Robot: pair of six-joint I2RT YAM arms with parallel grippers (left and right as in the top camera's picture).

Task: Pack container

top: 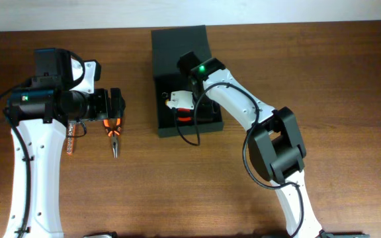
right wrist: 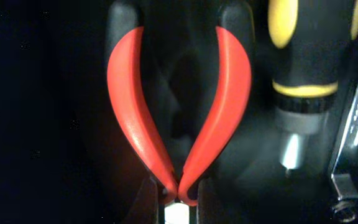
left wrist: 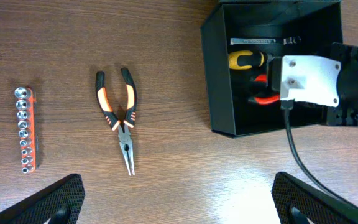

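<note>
The pliers' red handles are level beside the screwdriver (right wrist: 303,56) on the container's dark bottom, so it is time for my right gripper to release the pliers.
The container (top: 166,125) is a dark box with its flap lid open at the back; it also shows in the left wrist view (left wrist: 219,81). My right gripper (top: 185,109) is down inside it, shut where the handles meet on red-handled pliers (right wrist: 179,99). A yellow-and-black screwdriver (right wrist: 303,56) and a metal tool (right wrist: 353,124) lie beside them in the box. My left gripper (left wrist: 179,211) is wide open and empty, above the table near orange-and-black needle-nose pliers (left wrist: 120,115). A red socket rail (left wrist: 27,129) lies left of them.
The right arm's white wrist (left wrist: 306,81) and black cable (left wrist: 303,155) hang over the box's front right. The needle-nose pliers (top: 114,135) and socket rail (top: 70,140) lie on the wooden table under the left arm.
</note>
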